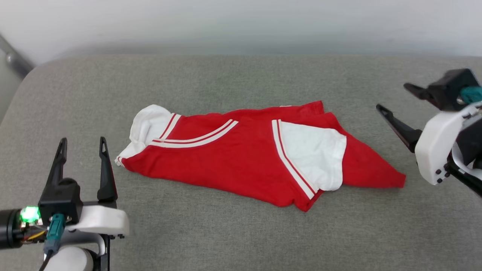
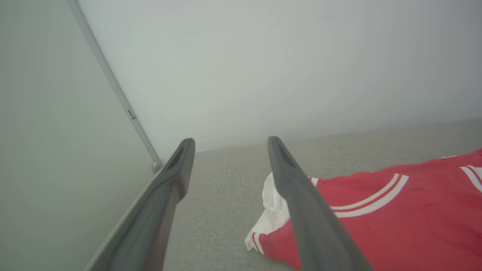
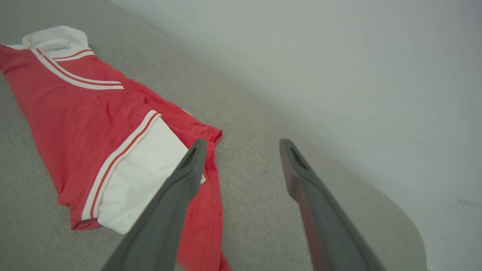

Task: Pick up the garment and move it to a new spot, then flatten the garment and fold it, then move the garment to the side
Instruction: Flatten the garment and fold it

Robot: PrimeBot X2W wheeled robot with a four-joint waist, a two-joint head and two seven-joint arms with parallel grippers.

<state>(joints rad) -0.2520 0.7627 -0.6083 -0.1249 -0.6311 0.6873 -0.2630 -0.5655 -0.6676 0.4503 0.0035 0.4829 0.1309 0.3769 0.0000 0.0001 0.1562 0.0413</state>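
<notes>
The edge of its white sleeve (image 1: pixel 342 163) lies loose on top of the garment while the red body (image 1: pixel 226 165) lies flat, so my right gripper should grab the garment by that edge next.
The garment (image 1: pixel 241 158), a red jersey with white sleeves and striped trim, lies folded in a long band across the middle of the grey surface. One white sleeve is folded over its right half, the other bunches at its left end. The garment (image 2: pixel 395 214) also shows at the lower right of the left wrist view, and the garment (image 3: pixel 90 128) at the left of the right wrist view. My left gripper (image 1: pixel 83 142) stands open just left of the garment's left end, nothing between its fingers. My right gripper (image 1: pixel 391 97) hangs open off the garment's right tip, apart from it.
The grey padded surface (image 1: pixel 226 233) runs back to a pale wall (image 1: pixel 241 22). A metal rail (image 1: pixel 15 60) slants at the far left corner. The surface's rounded edge (image 3: pixel 410 222) lies close beside my right gripper.
</notes>
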